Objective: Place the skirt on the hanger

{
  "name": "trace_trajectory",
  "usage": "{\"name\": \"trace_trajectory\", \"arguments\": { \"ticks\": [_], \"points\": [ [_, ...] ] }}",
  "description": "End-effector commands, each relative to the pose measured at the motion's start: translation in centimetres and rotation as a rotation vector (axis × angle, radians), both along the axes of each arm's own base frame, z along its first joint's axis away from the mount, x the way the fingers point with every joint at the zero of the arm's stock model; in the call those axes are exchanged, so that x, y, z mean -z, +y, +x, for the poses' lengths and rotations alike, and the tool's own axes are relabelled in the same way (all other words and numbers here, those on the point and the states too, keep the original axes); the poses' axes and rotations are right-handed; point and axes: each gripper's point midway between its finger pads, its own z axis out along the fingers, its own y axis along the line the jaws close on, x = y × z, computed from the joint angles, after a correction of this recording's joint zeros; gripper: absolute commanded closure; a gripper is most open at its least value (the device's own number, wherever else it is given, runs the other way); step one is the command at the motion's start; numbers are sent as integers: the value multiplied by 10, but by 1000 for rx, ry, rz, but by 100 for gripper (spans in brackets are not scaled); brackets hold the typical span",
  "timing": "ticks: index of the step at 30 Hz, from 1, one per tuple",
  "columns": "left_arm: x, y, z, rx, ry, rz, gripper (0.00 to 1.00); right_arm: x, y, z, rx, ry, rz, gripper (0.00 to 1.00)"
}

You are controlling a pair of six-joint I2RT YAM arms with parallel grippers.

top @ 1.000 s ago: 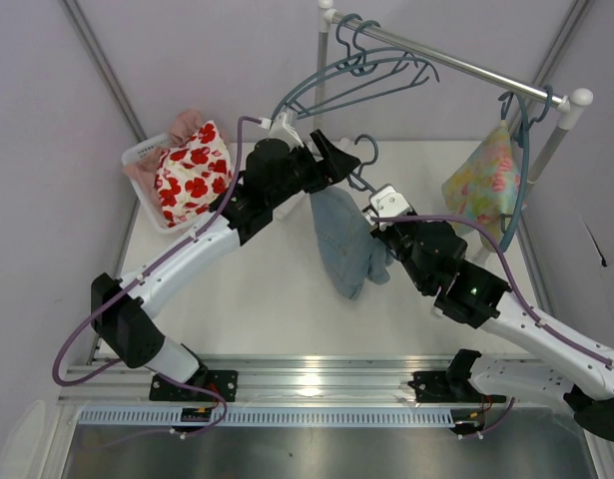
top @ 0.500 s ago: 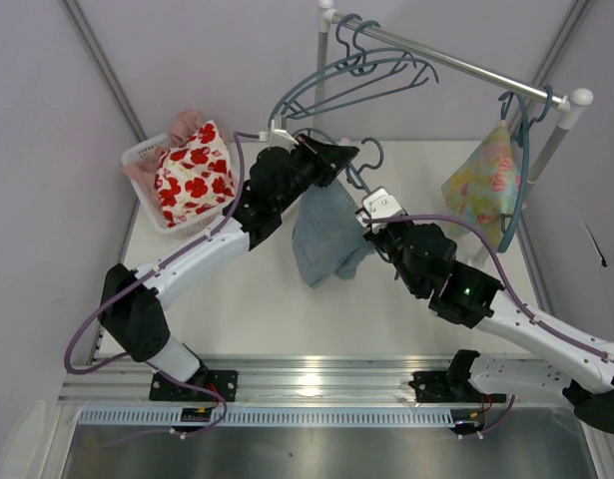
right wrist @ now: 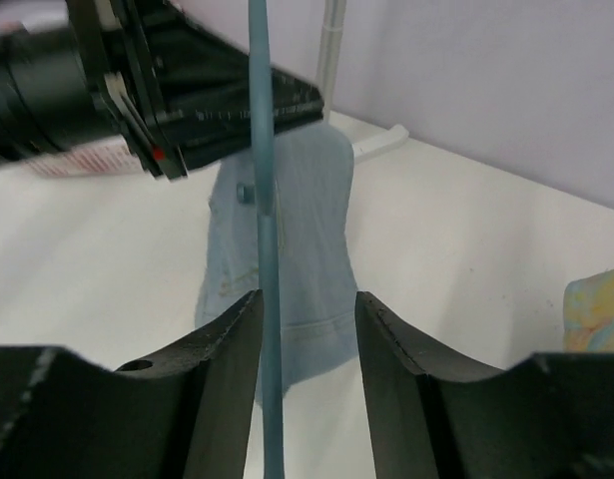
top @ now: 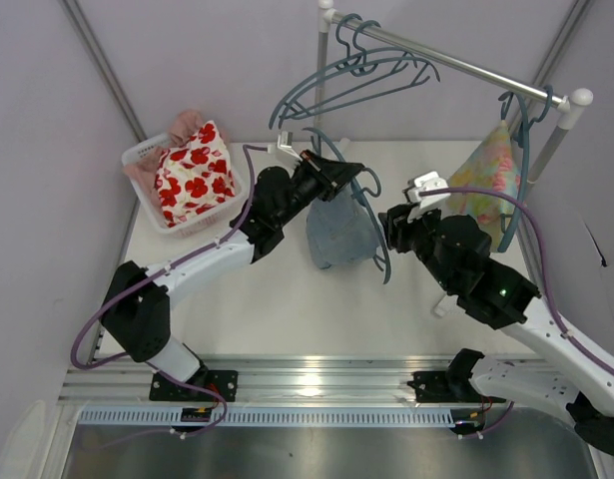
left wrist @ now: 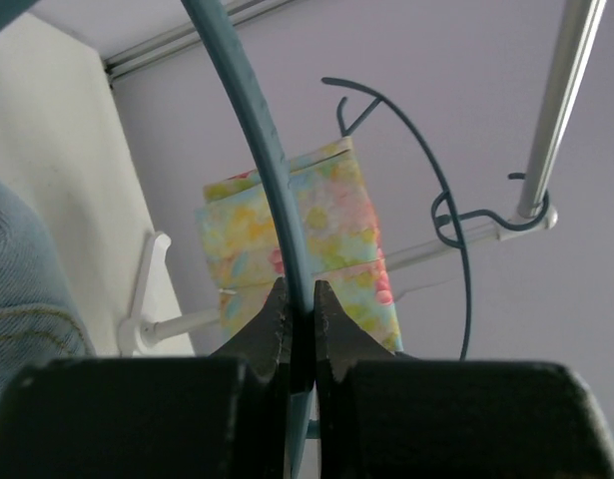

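To hang the skirt on the bar, my right gripper should next grip the teal hanger's arm opposite my left gripper, leaving the hanger's hook for the bar.
The teal hanger hangs over the table's middle with the light blue denim skirt draped from it. My left gripper is shut on the hanger's upper arm; both fingertips press the thin bar, and the skirt shows at the left edge. My right gripper is open just right of the skirt. In the right wrist view the hanger bar runs between its spread fingers, close to the left one, with the skirt behind.
A white basket at the back left holds a white cloth with red flowers. A metal rail at the back carries several more teal hangers and, at its right end, a pastel floral garment.
My left gripper has closed on the hanger. My right gripper has opened, let go and drawn back to the right. The skirt has risen slightly and hangs more bunched.
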Motion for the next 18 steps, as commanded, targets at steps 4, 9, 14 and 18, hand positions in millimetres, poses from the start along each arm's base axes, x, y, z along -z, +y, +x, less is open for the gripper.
{"name": "trace_trajectory", "arguments": {
  "ticks": [4, 9, 14, 18],
  "points": [
    [-48, 7, -17, 39, -139, -98, 100, -22, -1, -12, -12, 69, 192, 52],
    [-45, 8, -16, 44, -106, -108, 100, -6, 11, -19, -83, 117, 201, 50],
    [-49, 8, -17, 60, -112, -114, 100, 22, 13, -16, -79, 110, 203, 43],
    [-49, 9, -19, 64, -101, -122, 100, 23, 16, -12, -75, 102, 208, 43]
  ]
}}
